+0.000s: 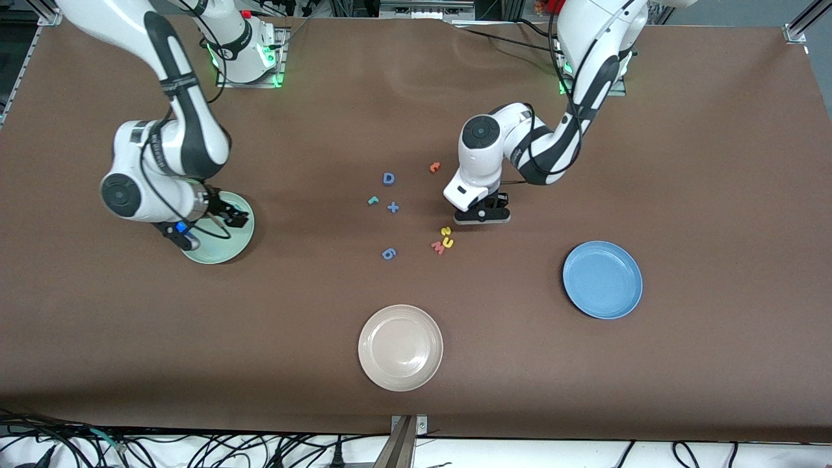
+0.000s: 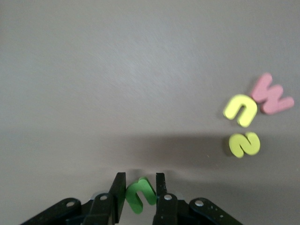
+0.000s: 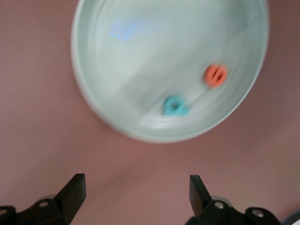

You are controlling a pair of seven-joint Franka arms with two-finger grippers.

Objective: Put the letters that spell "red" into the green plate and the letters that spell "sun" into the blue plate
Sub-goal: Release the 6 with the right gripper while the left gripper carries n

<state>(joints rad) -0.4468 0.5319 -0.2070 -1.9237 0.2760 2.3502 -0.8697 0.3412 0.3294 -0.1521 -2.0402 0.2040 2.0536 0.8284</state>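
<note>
The last letter of "red" needs to go into the green plate. My right gripper will next grab the teal r by its stem [image 1: 372, 200] for that.
My left gripper [image 1: 481, 215] [image 2: 140, 178] is low over the table's middle, shut on the green arch letter [image 2: 140, 194]. Beside it lie the yellow 2 [image 1: 445, 231] [image 2: 244, 144] and the yellow arch letter [image 1: 448, 242] [image 2: 241, 110]. The blue plate [image 1: 602, 279] sits toward the left arm's end. The green plate [image 1: 221, 246] [image 3: 117, 70] holds the orange e [image 3: 215, 75] and the teal d [image 3: 175, 106]. My right gripper [image 1: 185, 235] [image 3: 137, 185] hangs open at that plate's rim, with nothing between its fingers. The teal r [image 1: 373, 200] lies on the table's middle.
A pink W [image 1: 438, 247] [image 2: 272, 93] touches the yellow arch. A blue D [image 1: 389, 179], a blue plus [image 1: 392, 207], a blue 6 [image 1: 388, 253] and a lone orange letter [image 1: 435, 167] lie around the middle. A cream plate [image 1: 400, 347] sits nearest the front camera.
</note>
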